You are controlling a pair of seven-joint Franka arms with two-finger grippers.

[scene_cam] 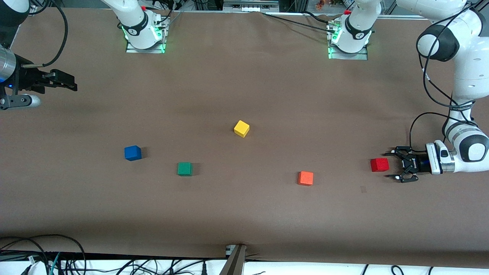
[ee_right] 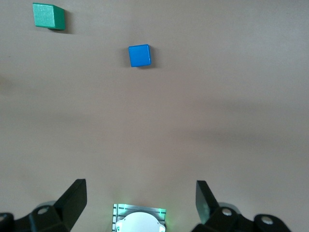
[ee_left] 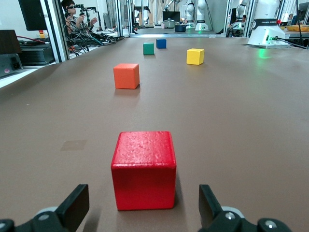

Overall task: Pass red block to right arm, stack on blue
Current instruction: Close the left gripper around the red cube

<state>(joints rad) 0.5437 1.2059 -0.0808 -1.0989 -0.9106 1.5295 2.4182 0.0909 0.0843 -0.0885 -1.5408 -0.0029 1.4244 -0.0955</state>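
The fingers are still short of the red block's near side in the wrist view, so my left gripper first moves toward that side, then closes on the block.
The red block sits on the brown table toward the left arm's end. My left gripper is low at the table, open, its black claw fingers on either side of the block's near face without touching it. The blue block lies toward the right arm's end, small and distant in the left wrist view. My right gripper hangs open and empty in the air over the right arm's end of the table, apart from the blue block.
An orange cube lies between the red and the green cube. A yellow cube stands mid-table, farther from the front camera. The right arm's base shows beneath its gripper. Cables run along the table's front edge.
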